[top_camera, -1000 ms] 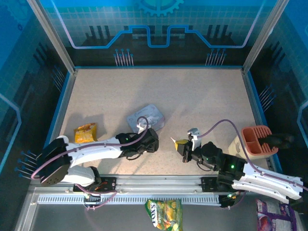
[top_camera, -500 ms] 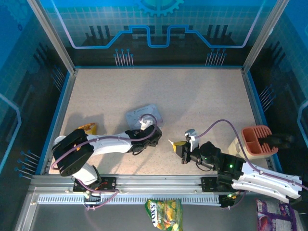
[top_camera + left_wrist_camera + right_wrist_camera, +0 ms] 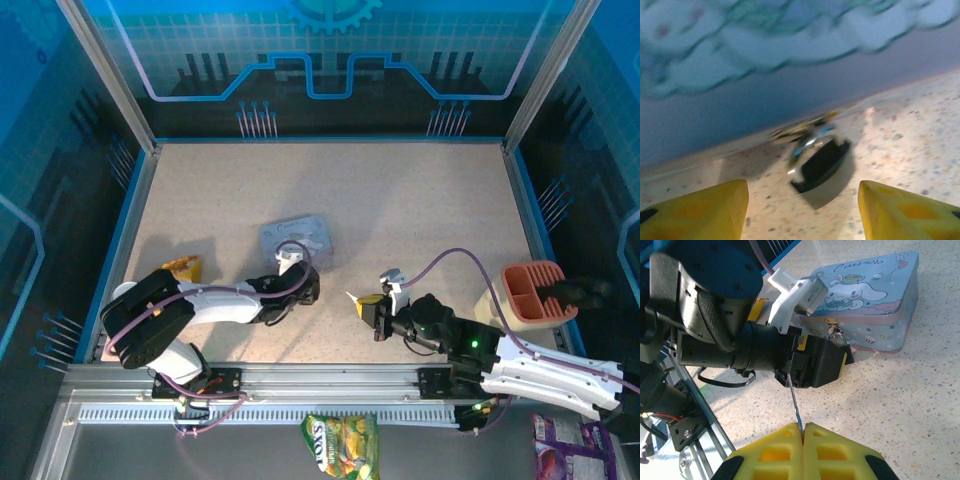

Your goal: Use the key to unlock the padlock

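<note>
The left gripper grabs the padlock's dark body across its flat sides next, which leaves the padlock's end opposite the shackle open for the key [image 3: 794, 402].
The tiny padlock [image 3: 821, 161], dark-bodied with a silvery shackle, hangs at the front edge of the pale blue cartoon tin [image 3: 765, 60] and rests on the table. My left gripper [image 3: 802, 215] is open just short of it, one yellow fingertip [image 3: 700, 210] on each side and neither touching the lock. From above, the left gripper [image 3: 295, 285] sits right in front of the tin [image 3: 297, 240]. My right gripper [image 3: 802, 432] is shut on the key [image 3: 794, 402], whose thin blade points toward the left gripper [image 3: 815, 365] and the tin [image 3: 865, 305]. The right gripper [image 3: 365, 305] hovers to the right.
An orange snack packet [image 3: 180, 268] lies by the left arm. A salmon slotted holder [image 3: 535, 293] stands at the right edge. A green-yellow snack bag [image 3: 340, 440] and a purple packet [image 3: 560, 445] lie beyond the near rail. Blue and black printed walls enclose the table.
The left gripper has shifted left in front of the tin, which has slid slightly left. The right gripper with the key has crept left toward it.
</note>
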### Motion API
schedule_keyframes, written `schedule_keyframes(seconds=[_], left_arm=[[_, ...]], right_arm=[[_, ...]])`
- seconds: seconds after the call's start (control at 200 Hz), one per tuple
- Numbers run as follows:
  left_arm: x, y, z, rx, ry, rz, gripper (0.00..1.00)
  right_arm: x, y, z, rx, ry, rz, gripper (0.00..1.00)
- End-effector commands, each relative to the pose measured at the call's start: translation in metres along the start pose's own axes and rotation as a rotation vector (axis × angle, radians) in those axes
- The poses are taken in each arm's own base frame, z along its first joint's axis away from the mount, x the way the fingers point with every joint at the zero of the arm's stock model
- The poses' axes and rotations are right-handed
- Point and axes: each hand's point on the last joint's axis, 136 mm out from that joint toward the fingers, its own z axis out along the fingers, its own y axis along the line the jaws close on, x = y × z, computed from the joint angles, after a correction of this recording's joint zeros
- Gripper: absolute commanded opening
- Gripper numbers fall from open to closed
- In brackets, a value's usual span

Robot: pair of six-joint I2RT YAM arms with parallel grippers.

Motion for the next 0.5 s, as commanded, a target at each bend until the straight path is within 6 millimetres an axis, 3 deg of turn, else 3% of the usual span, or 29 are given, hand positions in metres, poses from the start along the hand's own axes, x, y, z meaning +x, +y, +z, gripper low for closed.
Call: schedule_keyframes(seconds=[0.0, 0.285, 0.495], left_arm=[[-0.014, -0.014, -0.004, 0.101, -0.066, -0.089, 0.60], [-0.005, -0.012, 0.011, 0.150, -0.046, -0.150, 0.54], [-0.007, -0.011, 0.018, 0.179, -0.051, -0.177, 0.40]], right_arm=[[-0.003, 0.004, 0.001, -0.025, -0.021, 0.029, 0.00], [-0.002, 0.007, 0.001, -0.036, -0.016, 0.033, 0.00], [0.004, 0.006, 0.004, -0.035, 0.007, 0.058, 0.00]])
